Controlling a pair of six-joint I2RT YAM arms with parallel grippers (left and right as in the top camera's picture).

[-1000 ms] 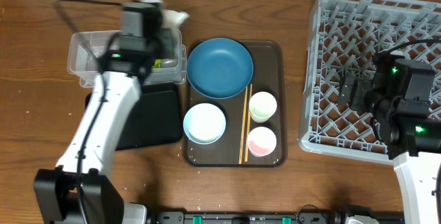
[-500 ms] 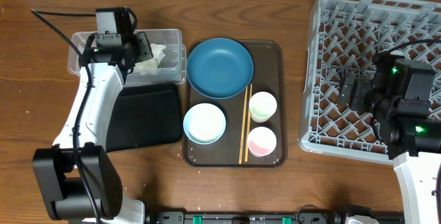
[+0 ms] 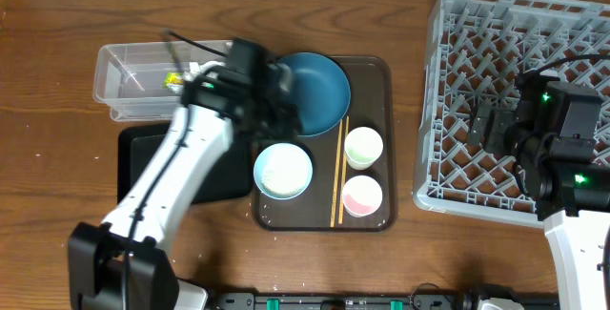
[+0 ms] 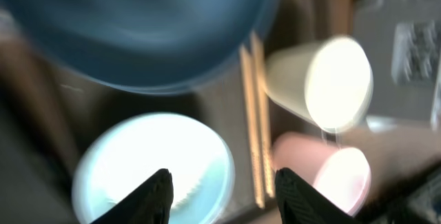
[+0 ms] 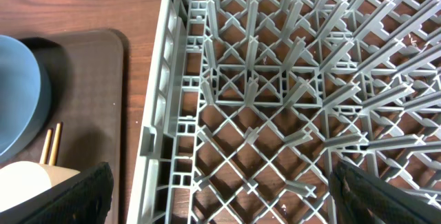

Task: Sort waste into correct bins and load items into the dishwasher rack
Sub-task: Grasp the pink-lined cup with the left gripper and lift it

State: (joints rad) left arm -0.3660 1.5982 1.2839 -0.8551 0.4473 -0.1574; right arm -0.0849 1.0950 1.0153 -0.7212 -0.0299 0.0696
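Note:
My left gripper should next grab the side of the pinkish cup at the rim to hand the cup to my right gripper. The cup's base end then stays free.
My left gripper (image 3: 274,112) is open and empty over the brown tray, between the large blue bowl (image 3: 319,86) and the white bowl (image 3: 283,170). Its blurred wrist view shows the open gripper (image 4: 224,193) above the white bowl (image 4: 151,162), with the chopsticks (image 4: 251,114), pale green cup (image 4: 324,79) and pinkish cup (image 4: 331,176) to the right. The clear tub (image 3: 124,72) holds the yellow-green wrapper (image 3: 174,79). I cannot make out the tissue. The black tray (image 3: 143,162) is partly under my arm. My right gripper (image 5: 220,203) is open over the grey rack (image 3: 519,24).
The brown serving tray (image 3: 376,219) carries both bowls, the pale green cup (image 3: 363,146), the pinkish cup (image 3: 362,196) and the chopsticks (image 3: 339,172). The rack's left wall (image 5: 162,114) stands close beside the tray's right edge (image 5: 89,100).
My left arm swung from over the clear tub to the right and now sits over the brown tray by the bowls. The right arm has not moved.

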